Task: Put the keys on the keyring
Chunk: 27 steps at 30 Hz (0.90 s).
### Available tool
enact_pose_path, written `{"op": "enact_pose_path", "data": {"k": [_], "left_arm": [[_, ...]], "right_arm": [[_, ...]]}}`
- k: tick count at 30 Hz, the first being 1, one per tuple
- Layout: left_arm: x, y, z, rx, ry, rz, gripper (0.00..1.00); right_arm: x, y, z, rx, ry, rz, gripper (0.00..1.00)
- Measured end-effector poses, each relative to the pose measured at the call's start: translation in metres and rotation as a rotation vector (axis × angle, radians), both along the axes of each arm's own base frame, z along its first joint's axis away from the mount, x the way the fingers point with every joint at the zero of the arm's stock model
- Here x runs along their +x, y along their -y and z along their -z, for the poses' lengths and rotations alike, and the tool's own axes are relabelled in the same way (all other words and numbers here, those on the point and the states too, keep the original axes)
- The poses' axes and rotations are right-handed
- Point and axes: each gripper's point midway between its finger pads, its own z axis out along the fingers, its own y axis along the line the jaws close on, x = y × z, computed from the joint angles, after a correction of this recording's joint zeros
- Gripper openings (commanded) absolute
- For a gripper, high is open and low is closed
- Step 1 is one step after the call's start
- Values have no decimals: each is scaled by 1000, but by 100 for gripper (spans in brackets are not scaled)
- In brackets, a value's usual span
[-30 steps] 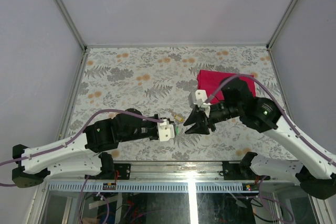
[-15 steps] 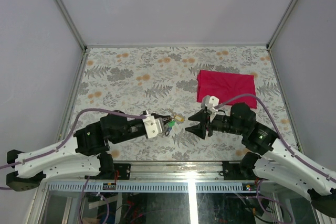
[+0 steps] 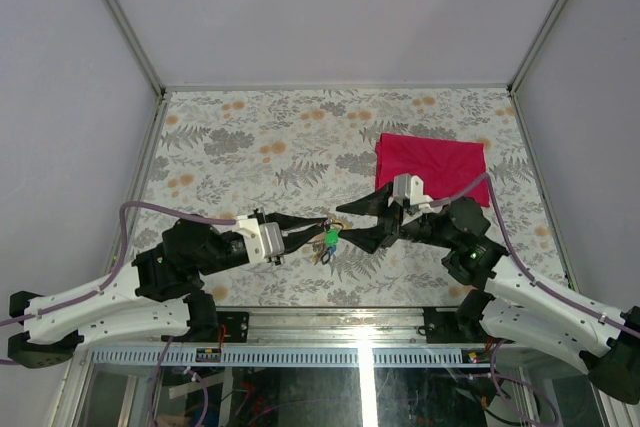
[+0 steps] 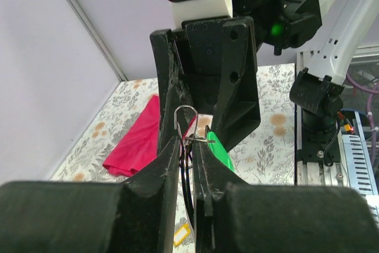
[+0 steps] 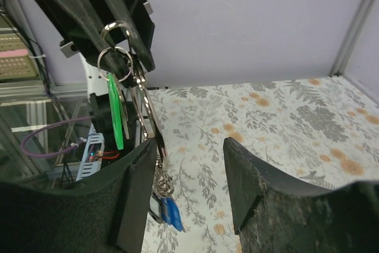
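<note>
I will next grab the keyring (image 5: 99, 62) with my right gripper by the side of its silver hoop. Its curved end will then stay free for keys.
My left gripper (image 3: 318, 228) (image 4: 188, 143) is shut on the silver keyring (image 4: 186, 106) (image 5: 99, 62) and holds it above the table. From the ring hang a green-headed key (image 3: 330, 238) (image 5: 115, 111) (image 4: 220, 149) and, lower, a blue-headed key (image 5: 172, 213). A yellow head (image 4: 182, 235) shows low down between my left fingers. My right gripper (image 3: 340, 227) (image 5: 190, 146) is open and faces the left one. The hanging bunch lies against the inside of its left finger (image 5: 136, 194). Its other finger (image 5: 254, 188) stands apart.
A red cloth (image 3: 430, 167) (image 4: 139, 140) lies flat at the back right of the flower-patterned table (image 3: 250, 137). Metal frame rails (image 3: 335, 87) edge the table, with grey walls behind.
The right gripper has closed in toward the middle, while the left arm has drawn back to the left. The left has brought the ring and keys up. The right gripper has opened wider and now straddles the bunch.
</note>
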Motion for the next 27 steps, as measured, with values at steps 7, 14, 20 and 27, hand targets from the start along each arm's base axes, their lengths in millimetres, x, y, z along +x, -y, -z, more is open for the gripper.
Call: {"op": "enact_pose_path", "data": {"k": [7,14,20,27], "left_arm": [[-4,1,-10,-41,5,21,0],[-3,0,-18,-67,15,19,11],[-6,-4,-29,-108,32,28,25],[-9,-7,-32,-118,36,37,32]], "right_arm": [[-6,-4,-4,5,6,-50,22],[-13,-6,-12,9,-5,-91,0],[-12,-6,-24,17,-3,-85,0],[-5,-4,-28,23,-13,-37,0]]}}
